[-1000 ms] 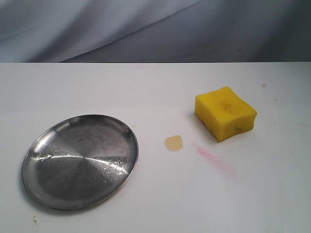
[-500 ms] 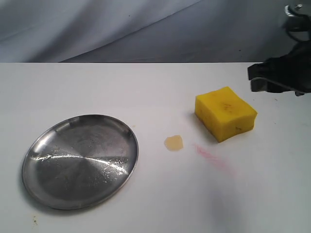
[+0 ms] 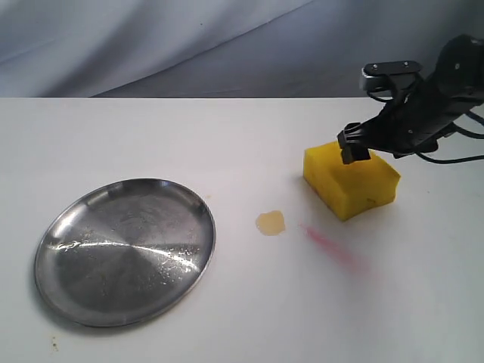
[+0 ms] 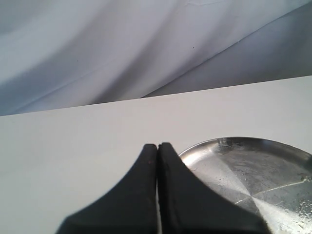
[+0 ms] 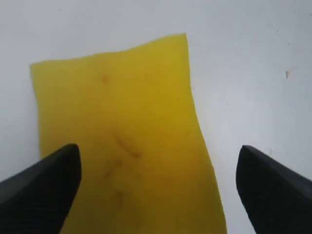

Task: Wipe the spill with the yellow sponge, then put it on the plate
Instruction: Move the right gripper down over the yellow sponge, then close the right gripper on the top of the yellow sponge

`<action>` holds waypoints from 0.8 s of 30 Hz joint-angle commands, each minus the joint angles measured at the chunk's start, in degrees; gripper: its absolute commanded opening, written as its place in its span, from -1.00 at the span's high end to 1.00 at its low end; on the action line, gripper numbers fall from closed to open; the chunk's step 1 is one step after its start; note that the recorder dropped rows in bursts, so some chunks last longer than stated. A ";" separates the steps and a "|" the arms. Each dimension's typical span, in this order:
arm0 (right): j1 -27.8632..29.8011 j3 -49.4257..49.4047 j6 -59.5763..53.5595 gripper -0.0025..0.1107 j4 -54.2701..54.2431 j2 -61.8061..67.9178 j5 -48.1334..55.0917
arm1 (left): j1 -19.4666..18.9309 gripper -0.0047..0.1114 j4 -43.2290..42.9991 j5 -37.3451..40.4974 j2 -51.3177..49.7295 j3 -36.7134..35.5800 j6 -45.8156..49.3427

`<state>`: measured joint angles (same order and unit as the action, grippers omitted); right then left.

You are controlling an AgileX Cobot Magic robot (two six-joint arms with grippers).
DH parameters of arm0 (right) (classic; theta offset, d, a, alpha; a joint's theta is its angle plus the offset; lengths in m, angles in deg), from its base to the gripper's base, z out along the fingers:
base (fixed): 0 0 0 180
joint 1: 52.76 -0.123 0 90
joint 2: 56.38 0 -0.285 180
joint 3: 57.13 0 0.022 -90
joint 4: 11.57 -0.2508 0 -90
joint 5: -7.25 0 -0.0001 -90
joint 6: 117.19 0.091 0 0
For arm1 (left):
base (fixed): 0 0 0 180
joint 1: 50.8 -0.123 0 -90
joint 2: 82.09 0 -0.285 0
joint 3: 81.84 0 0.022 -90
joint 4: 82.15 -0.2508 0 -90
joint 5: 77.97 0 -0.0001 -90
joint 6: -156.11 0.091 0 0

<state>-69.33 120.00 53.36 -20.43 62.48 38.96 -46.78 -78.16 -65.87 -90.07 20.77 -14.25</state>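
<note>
I need to lower my right gripper's fingers before I close on the sponge. They are at the yellow sponge's top side (image 3: 370,172) (image 5: 126,126), above its sides, so they would miss it if I closed now.
The yellow sponge (image 3: 351,181) lies on the white table at the right, its speckled top face filling the right wrist view (image 5: 126,141). My right gripper (image 3: 361,147) hovers just over the sponge's far side, open, its two dark fingers (image 5: 46,183) standing wide on either side of the block without touching it. The spill (image 3: 271,222), a small tan glossy blob, sits left of the sponge. The plate (image 3: 57,227), shiny steel, rests at the left; its rim (image 4: 219,142) shows beside my left gripper (image 4: 158,146), which is shut and empty.
A faint pink-red streak (image 3: 333,248) runs across the table in front of the sponge. A grey cloth backdrop (image 3: 189,45) hangs behind the table's far edge.
My right arm has come in from the right edge and moved left and down until its gripper hangs over the sponge. Sponge, spill and plate have not moved.
</note>
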 commanded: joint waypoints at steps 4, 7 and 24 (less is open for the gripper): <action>0.01 3.09 -0.32 -0.40 1.79 10.62 -3.21 | -0.05 0.92 -0.04 -0.28 0.20 0.17 -0.56; 0.01 3.09 -0.05 0.42 1.79 12.20 -0.83 | -0.05 0.92 -0.04 -0.28 0.20 0.17 -0.56; -20.79 -12.72 5.16 0.96 0.66 -7.97 4.78 | -0.05 0.92 -0.04 -0.28 0.20 0.17 -0.56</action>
<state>-87.33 108.56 56.99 -19.37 53.67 45.96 -46.78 -78.16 -65.87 -90.07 20.77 -14.25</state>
